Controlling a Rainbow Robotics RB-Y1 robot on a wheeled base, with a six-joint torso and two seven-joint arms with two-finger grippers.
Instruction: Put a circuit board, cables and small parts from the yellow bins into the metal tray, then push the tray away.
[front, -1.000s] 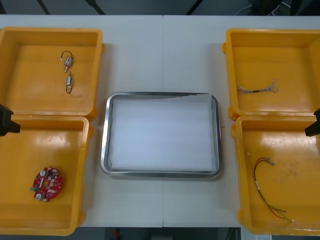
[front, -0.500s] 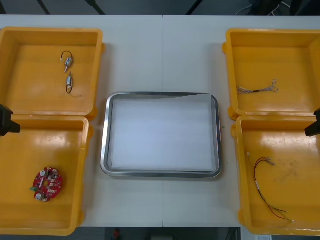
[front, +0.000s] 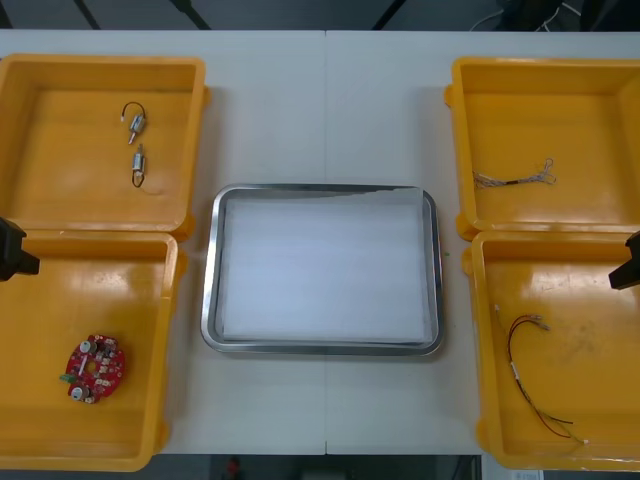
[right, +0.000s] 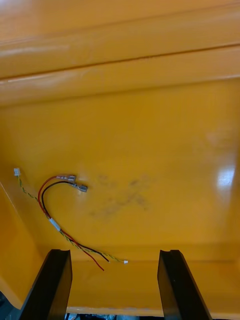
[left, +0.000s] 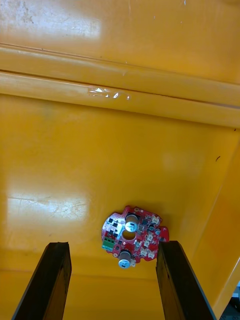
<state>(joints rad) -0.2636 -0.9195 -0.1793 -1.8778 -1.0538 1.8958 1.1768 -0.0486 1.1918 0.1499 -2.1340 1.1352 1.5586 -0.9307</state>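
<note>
My left gripper grabs the board by the silver cylinder standing up beside its center hole next, since the board lies flat in the bin.
A round red circuit board (front: 96, 367) lies in the near left yellow bin (front: 120, 440). In the left wrist view the board (left: 134, 236) sits just beyond my left gripper (left: 114, 245), which stands open above it. At the view's left edge that gripper (front: 12, 250) hangs over the bin's far wall. A red, black and yellow cable (front: 530, 375) lies in the near right bin (front: 485, 400). My right gripper (right: 114, 252) is open above that bin's floor, the cable (right: 60, 210) off towards one finger. The metal tray (front: 208, 290), white inside, sits between the bins.
Two small metal parts (front: 135, 118) (front: 138, 165) lie in the far left bin (front: 195, 120). A thin grey cable (front: 515, 178) lies in the far right bin (front: 460, 130). Bare table stretches beyond the tray.
Both grippers have shifted slightly towards the table's near edge, farther over the near bins. The objects have not moved.
</note>
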